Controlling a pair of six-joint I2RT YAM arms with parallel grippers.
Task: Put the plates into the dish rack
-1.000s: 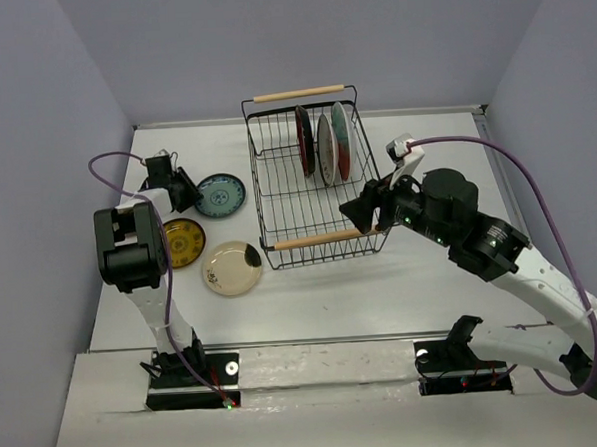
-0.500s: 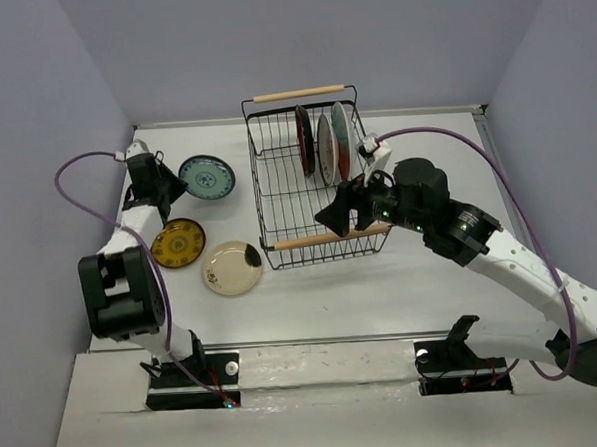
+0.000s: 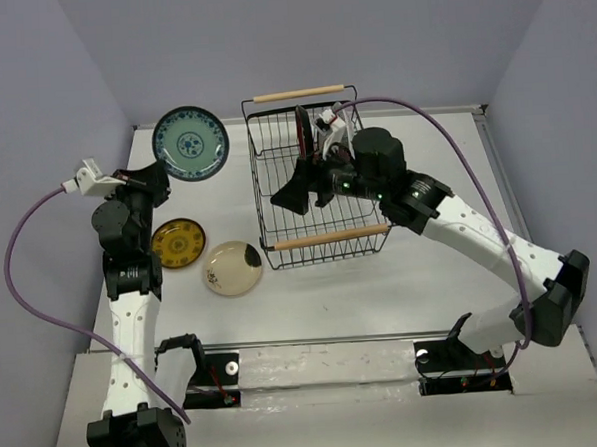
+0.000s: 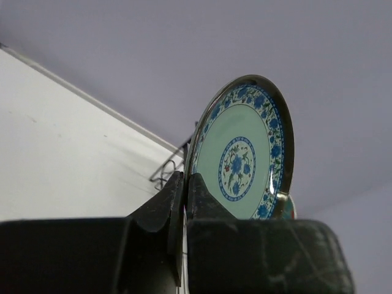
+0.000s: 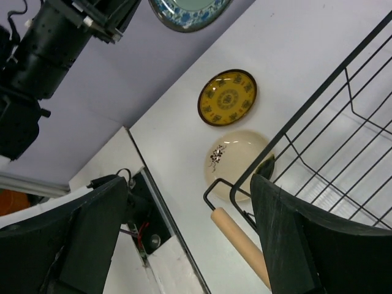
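The robot's right gripper should next grab the teal-blue plate's free rim (image 3: 219,119) opposite the left gripper. The teal-blue plate's other edge then stays free to go into the dish rack (image 3: 260,200).
My left gripper (image 3: 162,172) is shut on the rim of the small teal-blue plate (image 3: 190,142), which it holds tilted, face up, high over the table's far left corner; the fingers (image 4: 199,190) pinch its lower edge (image 4: 245,153). On the table to the left of the dish rack (image 3: 260,200) lie the yellow-brown plate (image 3: 178,243) and the cream plate (image 3: 232,268). My right gripper (image 3: 295,195) hangs open over the rack's left half, with nothing between its fingers (image 5: 278,220). A dark-red-rimmed plate (image 3: 303,133) stands on edge in the rack; my right arm hides whatever stands behind it.
The rack has wooden handles at the far end (image 3: 299,93) and the near end (image 3: 329,239). The right wrist view looks down past the near handle (image 5: 239,245) to the cream plate (image 5: 236,162) and yellow-brown plate (image 5: 228,98). Walls enclose the table on three sides.
My left gripper shut on the teal-blue plate and lifted it off the table, tilted face up. My right gripper swung left from the rack's near right corner to over its left half, opening wider.
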